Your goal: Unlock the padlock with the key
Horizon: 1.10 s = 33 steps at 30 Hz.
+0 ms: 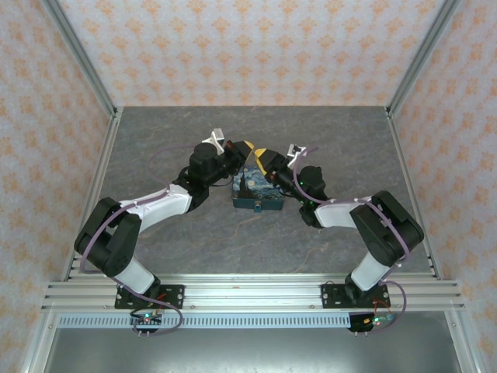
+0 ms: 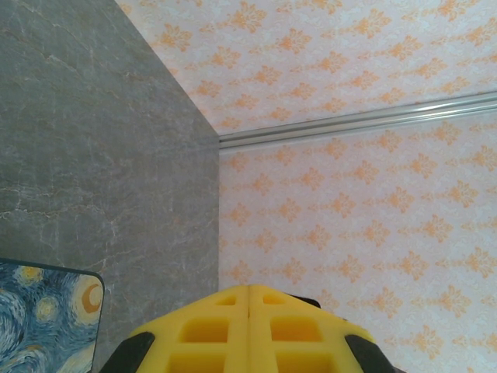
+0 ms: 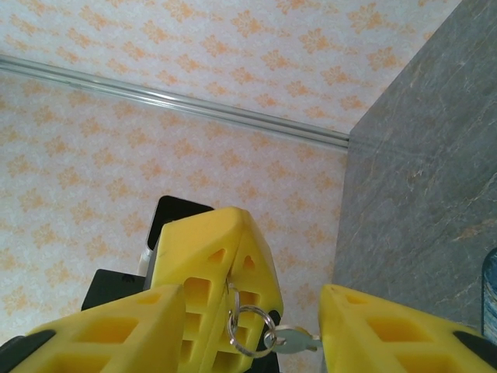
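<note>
The right gripper grabs the small silvery key at its ring end next, which leaves the key's tip free to enter and unlock the padlock.
My left gripper hangs shut above the far edge of the starry-print box. In the right wrist view its yellow fingers pinch a metal key ring in their seam. The small silvery key dangles from that ring, its tip pointing at my right-hand finger. My right gripper is open, its two fingers on either side of the left gripper's tips and the key. In the left wrist view the left gripper shows its fingers pressed together. The padlock is hidden.
The box lies on the grey stone-look table just below both grippers. Patterned walls with aluminium posts close off the back and sides. A slotted rail at the near edge carries the arm bases.
</note>
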### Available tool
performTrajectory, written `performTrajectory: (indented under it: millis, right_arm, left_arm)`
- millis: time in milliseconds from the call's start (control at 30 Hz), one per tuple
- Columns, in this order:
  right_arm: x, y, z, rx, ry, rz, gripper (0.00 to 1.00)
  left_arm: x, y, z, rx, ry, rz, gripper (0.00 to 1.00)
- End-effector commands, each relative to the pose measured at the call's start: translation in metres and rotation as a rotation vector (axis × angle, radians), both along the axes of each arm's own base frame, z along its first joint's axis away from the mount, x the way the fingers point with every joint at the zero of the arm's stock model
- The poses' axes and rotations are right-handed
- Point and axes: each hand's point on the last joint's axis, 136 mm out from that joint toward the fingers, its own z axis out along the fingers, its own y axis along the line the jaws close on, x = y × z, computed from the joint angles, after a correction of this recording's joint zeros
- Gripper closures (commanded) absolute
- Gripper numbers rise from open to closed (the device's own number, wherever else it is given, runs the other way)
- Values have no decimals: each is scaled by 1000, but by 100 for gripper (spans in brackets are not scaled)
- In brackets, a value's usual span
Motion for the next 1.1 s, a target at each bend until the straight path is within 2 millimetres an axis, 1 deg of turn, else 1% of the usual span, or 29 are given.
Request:
performTrajectory:
  millis: [0, 167, 467, 733, 900, 1067]
  right_arm:
    - [-2, 7, 19, 39, -62, 29, 52]
    - [-1, 8, 18, 44, -55, 31, 56]
    - [2, 8, 15, 46, -42, 21, 65]
    - [4, 7, 17, 51, -41, 10, 68]
    - [6, 7, 18, 57, -38, 8, 73]
    - [6, 6, 18, 60, -35, 6, 77]
  left_arm:
    - [-1, -3, 21, -36, -50, 3, 100]
    - [0, -4, 21, -37, -49, 3, 100]
    - [-1, -6, 17, -34, -44, 0, 100]
    - [-3, -5, 14, -30, -41, 3, 100]
    - [-4, -4, 14, -29, -40, 4, 100]
    - [-4, -5, 13, -30, -39, 5, 100]
